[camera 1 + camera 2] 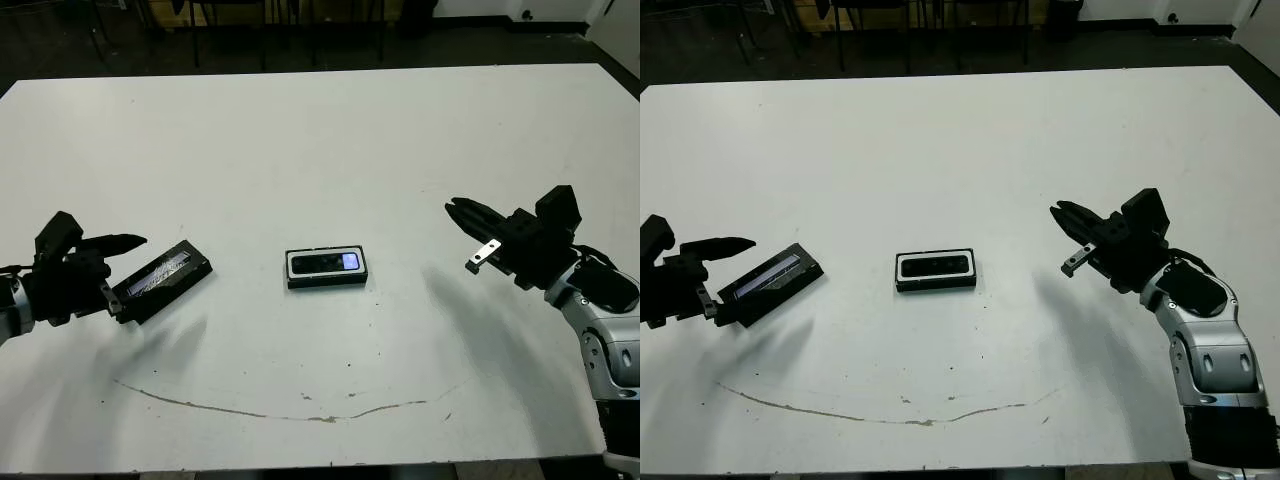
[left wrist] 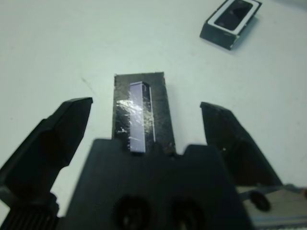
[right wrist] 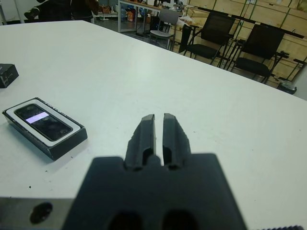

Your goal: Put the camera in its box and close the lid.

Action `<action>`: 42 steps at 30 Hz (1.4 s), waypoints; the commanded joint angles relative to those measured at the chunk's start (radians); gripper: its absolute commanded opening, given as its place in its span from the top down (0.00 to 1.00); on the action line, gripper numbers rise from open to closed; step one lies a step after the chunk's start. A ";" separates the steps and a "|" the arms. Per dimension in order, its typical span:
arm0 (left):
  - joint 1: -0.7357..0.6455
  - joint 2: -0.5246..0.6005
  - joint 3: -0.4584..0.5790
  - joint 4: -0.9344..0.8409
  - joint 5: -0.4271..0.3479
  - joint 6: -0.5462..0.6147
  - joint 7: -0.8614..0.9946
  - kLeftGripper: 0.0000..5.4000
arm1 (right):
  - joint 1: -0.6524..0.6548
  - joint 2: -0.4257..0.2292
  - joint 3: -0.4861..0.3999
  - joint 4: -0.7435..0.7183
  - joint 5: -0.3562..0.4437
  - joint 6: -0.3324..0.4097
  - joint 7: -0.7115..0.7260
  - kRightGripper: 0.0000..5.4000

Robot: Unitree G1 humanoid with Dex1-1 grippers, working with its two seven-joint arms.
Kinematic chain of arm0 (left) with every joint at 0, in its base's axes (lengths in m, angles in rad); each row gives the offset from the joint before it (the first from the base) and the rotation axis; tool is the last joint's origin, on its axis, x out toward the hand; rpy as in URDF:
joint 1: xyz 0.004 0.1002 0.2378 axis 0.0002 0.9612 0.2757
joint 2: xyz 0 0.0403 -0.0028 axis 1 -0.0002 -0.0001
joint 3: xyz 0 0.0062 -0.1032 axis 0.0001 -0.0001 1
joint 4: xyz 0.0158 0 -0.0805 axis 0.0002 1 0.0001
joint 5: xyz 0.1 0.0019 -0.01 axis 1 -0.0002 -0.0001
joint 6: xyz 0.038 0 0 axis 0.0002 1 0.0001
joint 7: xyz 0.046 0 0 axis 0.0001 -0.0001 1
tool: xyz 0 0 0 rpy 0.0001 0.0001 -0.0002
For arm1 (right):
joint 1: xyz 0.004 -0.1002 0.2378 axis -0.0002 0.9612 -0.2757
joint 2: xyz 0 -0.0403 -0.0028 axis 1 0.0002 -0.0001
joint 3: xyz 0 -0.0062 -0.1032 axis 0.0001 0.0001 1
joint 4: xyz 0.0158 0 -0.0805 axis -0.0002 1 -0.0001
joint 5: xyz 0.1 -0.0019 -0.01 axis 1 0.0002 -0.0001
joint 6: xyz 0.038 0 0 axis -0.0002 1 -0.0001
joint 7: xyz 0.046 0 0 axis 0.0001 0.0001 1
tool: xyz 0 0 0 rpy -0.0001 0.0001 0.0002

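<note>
I need to grab the lid by its long sides with my left gripper next, because the lid is narrow across its marked top [image 1: 162, 273] [image 2: 139, 115]. Then I can close the lid.
The box [image 1: 326, 283] sits at the table's middle, black-walled with a white lining. The camera [image 1: 328, 263] lies flat inside it, a bluish-white patch on its face. To the left, the lid [image 1: 165, 277] rests on the table, black with a silvery marking. My left gripper [image 1: 125, 275] is open, with the lid's near end [image 2: 141, 112] between its fingers and not touching either finger. My right gripper [image 1: 460, 210] hovers to the right of the box, shut on nothing. The right wrist view shows the box [image 3: 62, 143] and camera [image 3: 43, 122] off to one side.
A thin curved brown stain [image 1: 280, 410] runs across the table near its front edge. Black chairs [image 3: 216, 33] and shelving stand beyond the table's far side. Bare white table surrounds the box.
</note>
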 commanded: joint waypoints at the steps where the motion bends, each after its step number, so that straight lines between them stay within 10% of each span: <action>1: 0.004 -0.010 -0.015 0.033 0.027 -0.012 0.007 0.00 | 0.010 -0.016 -0.003 0.011 0.000 0.001 0.006 1.00; 27: 0.041 -0.039 -0.035 0.116 0.071 -0.042 0.039 0.00 | 0.014 -0.011 -0.010 0.035 0.019 -0.032 0.027 1.00; 42: 0.006 -0.039 -0.062 0.135 0.013 0.073 -0.059 0.46 | 0.013 -0.018 -0.010 0.043 0.022 -0.052 0.030 1.00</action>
